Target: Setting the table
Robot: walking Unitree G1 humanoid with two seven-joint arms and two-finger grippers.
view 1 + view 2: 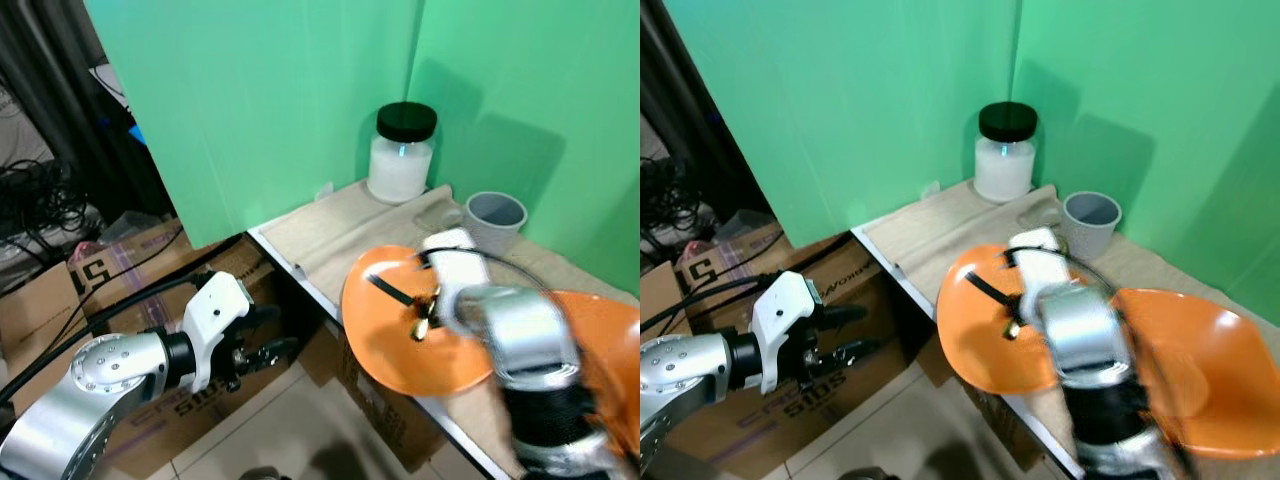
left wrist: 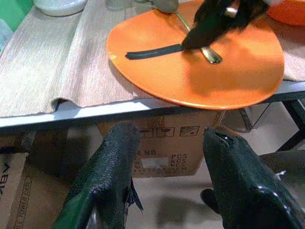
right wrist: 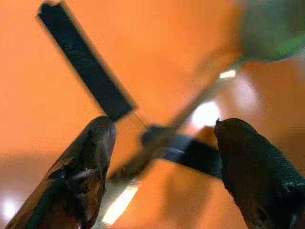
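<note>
My right gripper should help set the table next, so it needs to grab the gold-coloured spoon by its slender handle.
An orange plate lies on the beige cloth at the table's near edge, partly overhanging it. On it rest a flat black strip and a gold-coloured utensil, crossing each other. My right gripper hovers low over the plate's middle, open, its fingers on either side of the crossed cutlery. Whether they touch it I cannot tell. My left gripper is open and holds nothing. It hangs above table height, left of the table, pointing toward the table's edge.
An orange bowl sits just right of the plate. A grey cup and a white jar with a black lid stand at the back by the green wall. Cardboard boxes and cables crowd the floor on the left.
</note>
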